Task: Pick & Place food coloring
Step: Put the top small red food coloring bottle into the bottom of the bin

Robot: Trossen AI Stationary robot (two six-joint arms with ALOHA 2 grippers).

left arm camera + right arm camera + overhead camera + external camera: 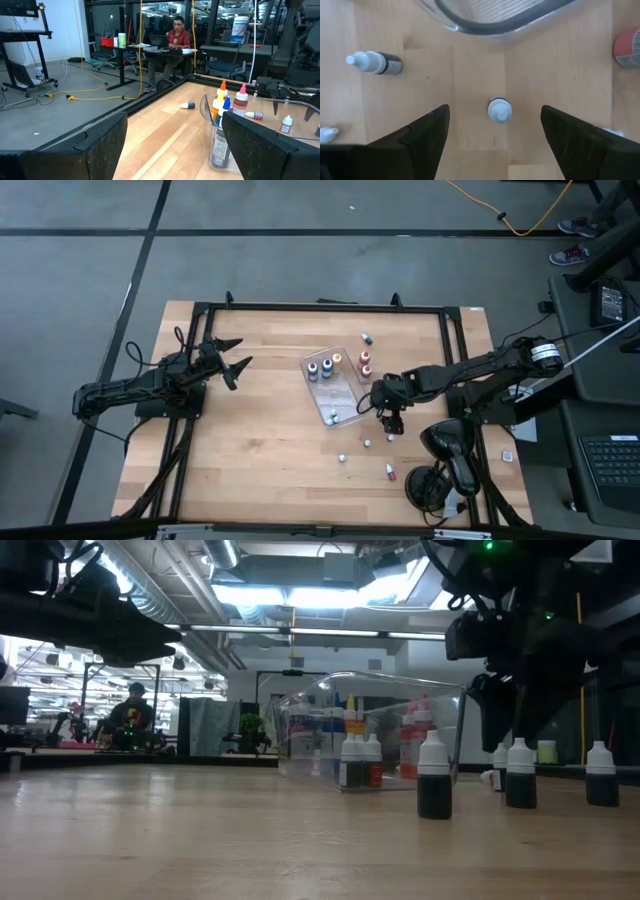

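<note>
The fingers of my right gripper are around the white cap, above the table, so it is time for my right gripper to close on the cap.
A clear plastic tray lies mid-table with several food coloring bottles standing in it. More tiny bottles stand loose on the wood near its right corner. One white-capped bottle stands upright on the table beside the tray's edge. My right gripper is open and points steeply down, with a finger on either side of this bottle, apart from it. The low view shows the bottle below the fingers. My left gripper waits open and level at the table's left.
Other bottles stand close to the one between the fingers: a dark one and a red one. One bottle lies toward the far edge. Black gear sits at the near right corner. A person sits beyond the table.
</note>
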